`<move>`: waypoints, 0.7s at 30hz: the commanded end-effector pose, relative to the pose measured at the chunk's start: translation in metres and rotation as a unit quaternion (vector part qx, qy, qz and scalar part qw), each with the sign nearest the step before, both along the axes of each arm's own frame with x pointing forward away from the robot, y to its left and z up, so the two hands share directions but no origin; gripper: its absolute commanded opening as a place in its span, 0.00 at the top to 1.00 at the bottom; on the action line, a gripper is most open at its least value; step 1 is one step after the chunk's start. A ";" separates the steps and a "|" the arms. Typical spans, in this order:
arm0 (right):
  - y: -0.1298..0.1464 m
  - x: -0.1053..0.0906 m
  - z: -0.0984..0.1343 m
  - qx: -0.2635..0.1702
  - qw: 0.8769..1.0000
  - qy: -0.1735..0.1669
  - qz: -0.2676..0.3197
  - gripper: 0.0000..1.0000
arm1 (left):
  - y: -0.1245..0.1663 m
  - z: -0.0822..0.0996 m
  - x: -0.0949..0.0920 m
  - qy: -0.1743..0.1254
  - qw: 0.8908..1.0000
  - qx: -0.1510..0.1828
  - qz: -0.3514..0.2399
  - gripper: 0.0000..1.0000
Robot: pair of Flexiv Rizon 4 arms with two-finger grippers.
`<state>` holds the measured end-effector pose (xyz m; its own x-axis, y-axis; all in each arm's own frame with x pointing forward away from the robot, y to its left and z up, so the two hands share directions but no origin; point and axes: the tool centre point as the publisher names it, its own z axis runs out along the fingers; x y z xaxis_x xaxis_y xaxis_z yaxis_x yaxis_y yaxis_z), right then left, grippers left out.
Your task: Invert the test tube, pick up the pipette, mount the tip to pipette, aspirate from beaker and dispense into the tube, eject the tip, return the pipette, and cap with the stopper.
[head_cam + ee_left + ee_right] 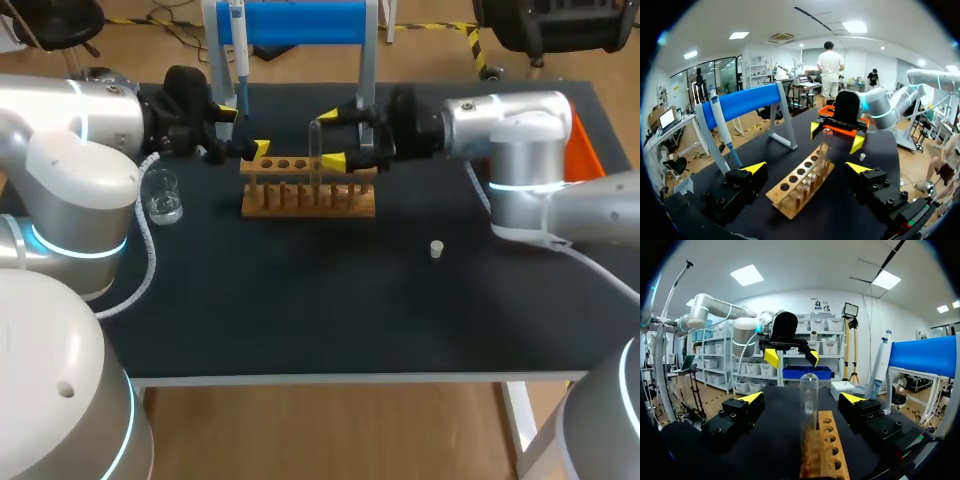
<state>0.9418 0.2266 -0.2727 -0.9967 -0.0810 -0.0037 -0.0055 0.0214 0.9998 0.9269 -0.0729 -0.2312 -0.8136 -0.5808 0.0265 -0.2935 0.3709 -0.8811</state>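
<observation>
My right gripper picks up the test tube by its exposed rounded upper end (316,138) (809,386) next, since the tube's lower part sits over a wooden peg of the rack.
A clear test tube (315,152) stands upright in the wooden rack (308,190) with its rounded end up. My right gripper (332,138) is open around it. In the right wrist view the tube (809,395) rises between the fingers (801,398) and touches neither. My left gripper (245,130) is open at the rack's left end, facing the tube (825,147) along the rack (800,187). The pipette (238,50) hangs on the blue stand (305,22). A small white stopper (437,249) lies on the mat to the right. A glass beaker (162,195) stands at the left.
The blue stand is directly behind the rack and both grippers. An orange object (583,150) sits at the table's right edge behind my right arm. A white cable (148,262) runs from my left arm past the beaker.
</observation>
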 end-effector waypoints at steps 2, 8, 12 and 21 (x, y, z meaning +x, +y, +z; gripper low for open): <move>0.008 0.000 -0.004 0.002 1.000 -0.001 0.001 0.00 | 0.000 0.000 0.000 0.001 1.000 0.000 0.000 0.00; 0.013 0.000 -0.005 0.002 1.000 -0.003 0.001 0.00 | 0.000 0.000 0.000 0.001 1.000 0.000 0.000 0.00; 0.016 0.001 -0.005 0.004 1.000 -0.002 0.000 0.00 | 0.000 0.000 0.000 0.001 1.000 0.000 0.000 0.00; 0.018 0.005 -0.005 0.010 1.000 0.003 -0.010 0.00 | 0.000 0.000 0.000 0.001 1.000 0.000 0.000 0.00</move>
<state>0.9461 0.2426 -0.2755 -0.9980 -0.0635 0.0013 0.0009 0.0057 1.0000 0.9270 -0.0729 -0.2312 -0.8136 -0.5809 0.0264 -0.2934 0.3709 -0.8811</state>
